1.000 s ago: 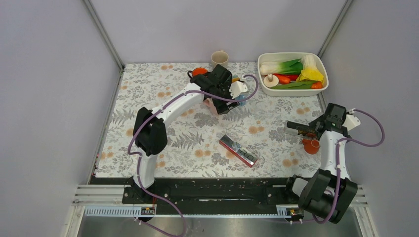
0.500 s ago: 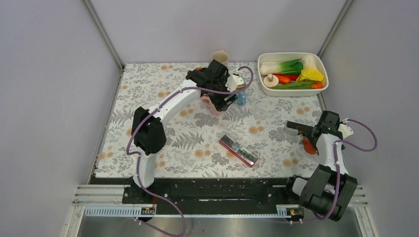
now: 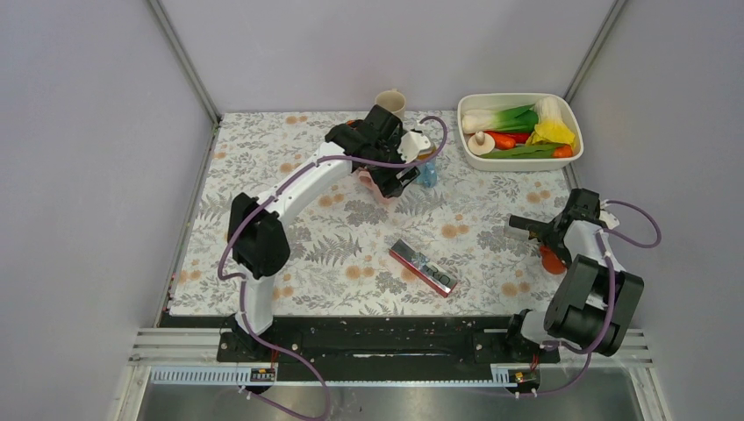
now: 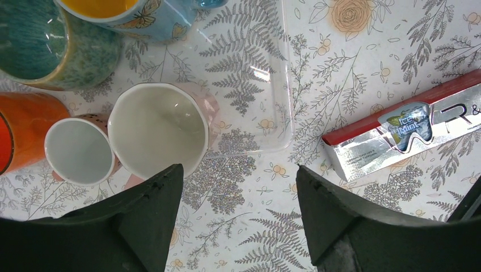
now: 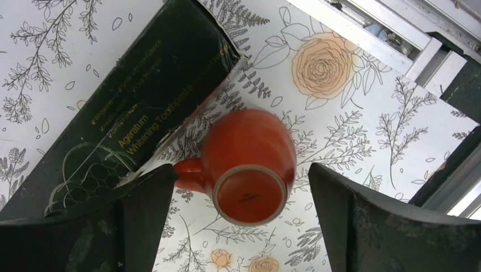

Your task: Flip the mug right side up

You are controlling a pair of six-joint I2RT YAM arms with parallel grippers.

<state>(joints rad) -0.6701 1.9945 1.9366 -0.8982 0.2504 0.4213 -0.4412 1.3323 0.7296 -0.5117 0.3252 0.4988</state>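
Observation:
The right gripper's fingers reach past the orange mug's base and are level with the mug's sides, so the right gripper should close on the mug.
An orange mug (image 5: 249,161) stands upside down on the floral mat, base up and handle to the left in the right wrist view. It also shows in the top view (image 3: 552,260) near the mat's right edge. My right gripper (image 5: 241,170) is open right above it, one jaw on each side, not touching. In the top view the right gripper (image 3: 554,244) partly covers the mug. My left gripper (image 4: 238,170) is open and empty over the mat at the back (image 3: 395,180), beside a cluster of upright mugs.
A black toothpaste box (image 5: 130,96) lies against the orange mug's handle side. Under the left gripper are a cream mug (image 4: 157,136), a small cup (image 4: 79,150), a teal mug (image 4: 45,45) and a clear tray (image 4: 266,85). A red toothpaste box (image 3: 425,267) lies mid-mat. A vegetable bowl (image 3: 572,114) sits back right.
My right wrist has swung in and settled over the orange mug. My left gripper has shifted a little toward the back over the mug cluster.

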